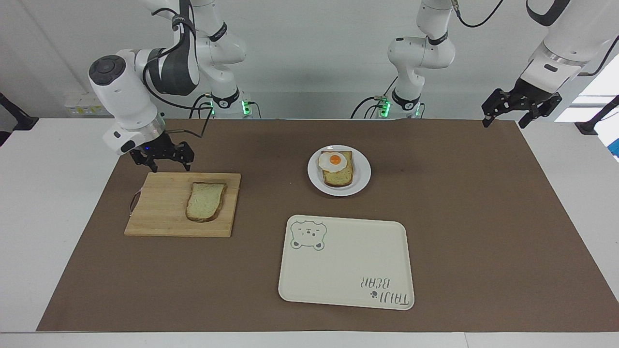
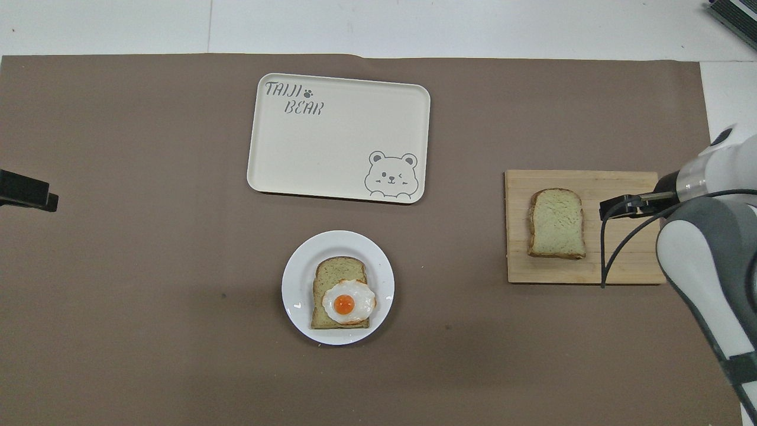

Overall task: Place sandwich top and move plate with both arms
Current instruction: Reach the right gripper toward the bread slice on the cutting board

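Note:
I should next pinch the sandwich top with my right gripper by its thin crust edge facing the board's handle, because the sandwich top's broad side lies up.
The sandwich top, a plain slice of pale bread, lies on a wooden cutting board toward the right arm's end of the table; it also shows in the overhead view. The small white plate holds a bread slice with a fried egg at mid-table. My right gripper is open and empty, raised over the board's middle, beside the bread. My left gripper is open and empty, raised over the mat's side at the left arm's end, about midway along it, waiting.
A cream rectangular tray with a bear drawing lies farther from the robots than the plate. The board has a small handle on its outer side. A brown mat covers the table.

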Available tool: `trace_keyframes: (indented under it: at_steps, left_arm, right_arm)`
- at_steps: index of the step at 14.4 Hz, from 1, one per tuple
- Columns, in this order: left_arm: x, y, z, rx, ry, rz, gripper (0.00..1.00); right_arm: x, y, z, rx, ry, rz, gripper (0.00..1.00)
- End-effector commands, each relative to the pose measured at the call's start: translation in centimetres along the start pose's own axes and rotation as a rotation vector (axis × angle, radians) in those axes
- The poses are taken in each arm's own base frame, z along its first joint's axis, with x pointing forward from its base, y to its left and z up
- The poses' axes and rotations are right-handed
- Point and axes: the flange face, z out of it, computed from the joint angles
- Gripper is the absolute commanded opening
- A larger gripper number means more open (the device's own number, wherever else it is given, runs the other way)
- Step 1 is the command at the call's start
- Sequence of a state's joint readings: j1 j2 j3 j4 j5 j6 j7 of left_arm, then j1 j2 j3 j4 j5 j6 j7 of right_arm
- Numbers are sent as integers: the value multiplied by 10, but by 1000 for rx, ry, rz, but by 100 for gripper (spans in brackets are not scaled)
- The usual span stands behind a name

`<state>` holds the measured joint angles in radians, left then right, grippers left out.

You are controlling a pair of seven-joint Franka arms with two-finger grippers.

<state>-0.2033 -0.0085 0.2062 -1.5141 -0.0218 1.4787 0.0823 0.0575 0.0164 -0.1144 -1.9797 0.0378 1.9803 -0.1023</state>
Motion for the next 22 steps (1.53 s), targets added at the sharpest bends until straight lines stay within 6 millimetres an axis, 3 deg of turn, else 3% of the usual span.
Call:
trace_keyframes:
  at_steps: [1,8,12,14,17,22]
  left_arm:
    - [-9,0,0,2,-8,-6,100]
    - [-9,0,0,2,-8,-6,100]
    - [-8,0,1,2,-9,-6,100]
    - [-8,0,1,2,-9,-6,100]
    - [-9,0,0,2,-8,-6,100]
    - [-8,0,1,2,-9,-6,100]
  right_arm:
    - [-6,1,22,94,20,43,100]
    - [-14,-2,58,154,26,85,100]
    - [-15,2,63,162,27,73,100]
    - [-19,40,76,165,49,81,100]
    - [-14,47,96,197,57,122,100]
    - [-3,42,121,176,74,121,100]
